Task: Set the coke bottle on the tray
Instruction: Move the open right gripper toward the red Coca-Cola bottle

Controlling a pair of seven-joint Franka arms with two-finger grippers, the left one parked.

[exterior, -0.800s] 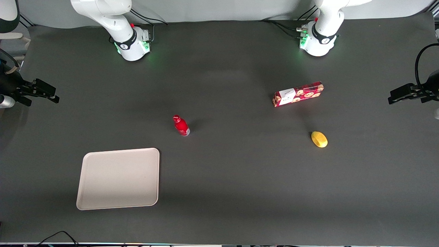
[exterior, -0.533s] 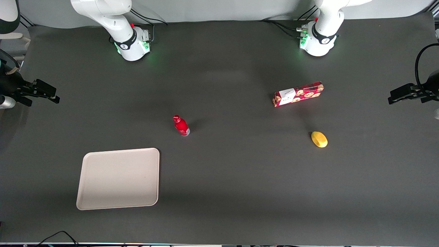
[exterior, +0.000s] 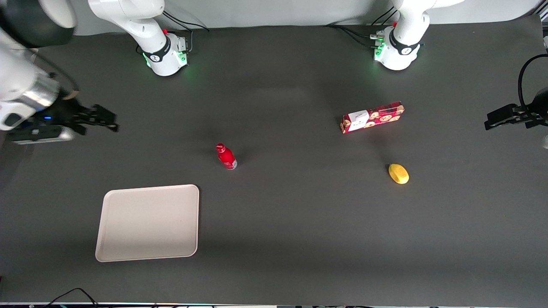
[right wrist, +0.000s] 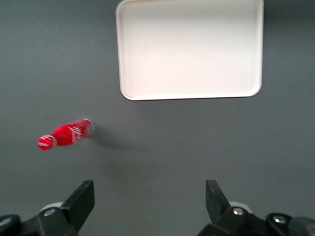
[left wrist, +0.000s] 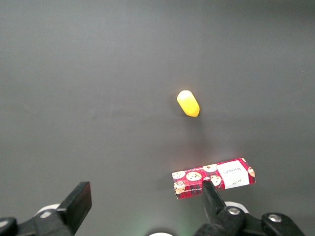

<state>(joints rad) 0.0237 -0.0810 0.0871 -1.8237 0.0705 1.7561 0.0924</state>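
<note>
I should grab the coke bottle by its end with the cap (exterior: 221, 149), so that I can then place the bottle on the tray (exterior: 147, 222).
The coke bottle (exterior: 225, 156), small, red, with a red cap, stands upright on the dark table near its middle. It also shows in the right wrist view (right wrist: 65, 133). The cream-white tray (exterior: 147, 222) lies flat and empty, nearer the front camera than the bottle; its rim shows in the right wrist view (right wrist: 189, 96). My gripper (exterior: 102, 119) is open and empty, raised above the table at the working arm's end, well apart from the bottle and farther from the camera than the tray. In the right wrist view its fingers (right wrist: 81, 201) stand wide apart over bare table.
A long red cookie box (exterior: 372, 116) and a yellow lemon-like object (exterior: 398, 173) lie toward the parked arm's end of the table; both show in the left wrist view, the box (left wrist: 213, 178) and the yellow object (left wrist: 188, 103). Both arm bases stand at the table's back edge.
My gripper and wrist have swung in from the table's edge toward the bottle. The bottle, tray, box and yellow object have not moved.
</note>
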